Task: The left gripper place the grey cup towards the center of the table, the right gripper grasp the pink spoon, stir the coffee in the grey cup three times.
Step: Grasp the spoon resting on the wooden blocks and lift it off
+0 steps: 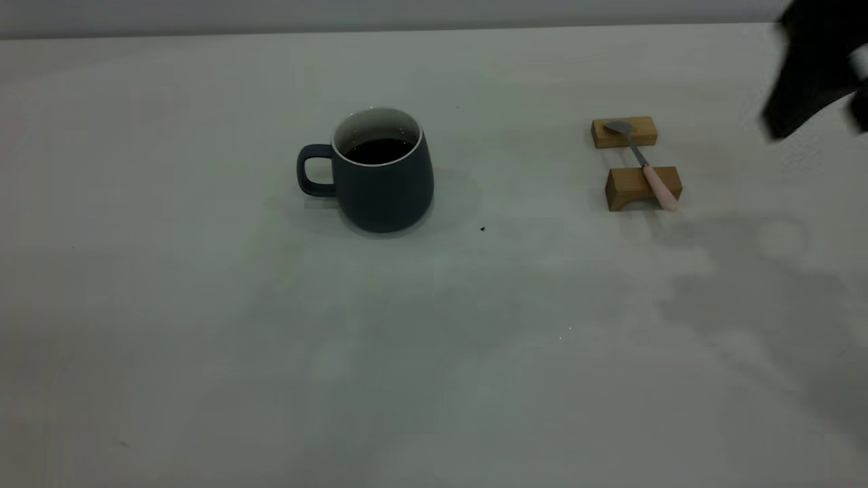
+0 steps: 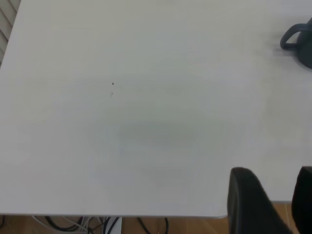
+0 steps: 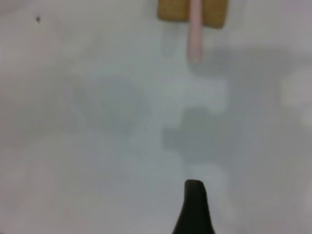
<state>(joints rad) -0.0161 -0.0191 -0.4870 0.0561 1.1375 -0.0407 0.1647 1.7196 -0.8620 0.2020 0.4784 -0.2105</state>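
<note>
My right gripper reaches the spoon and grabs the pink handle (image 1: 661, 190) next, since it sticks out past the wooden block (image 1: 630, 187) and leaves room for fingers.
The grey cup (image 1: 383, 169) stands upright near the middle of the table (image 1: 203, 339), handle to the left, with dark coffee (image 1: 378, 150) inside. To its right the pink spoon (image 1: 641, 163) lies across two wooden blocks (image 1: 643, 187), pink handle toward the front. My right gripper (image 1: 817, 127) hangs blurred at the far right, high above the table, open and empty. Only one of its fingers (image 3: 195, 204) shows in the right wrist view, with the spoon handle (image 3: 195, 34) far ahead. My left gripper (image 2: 275, 178) is open and empty over the table's edge, far from the cup (image 2: 298, 41).
A small dark speck (image 1: 483, 229) lies right of the cup. The right arm's shadow (image 1: 746, 285) falls on the table in front of the blocks. Beyond the table edge (image 2: 146, 214), cables (image 2: 97, 224) and a wooden floor show.
</note>
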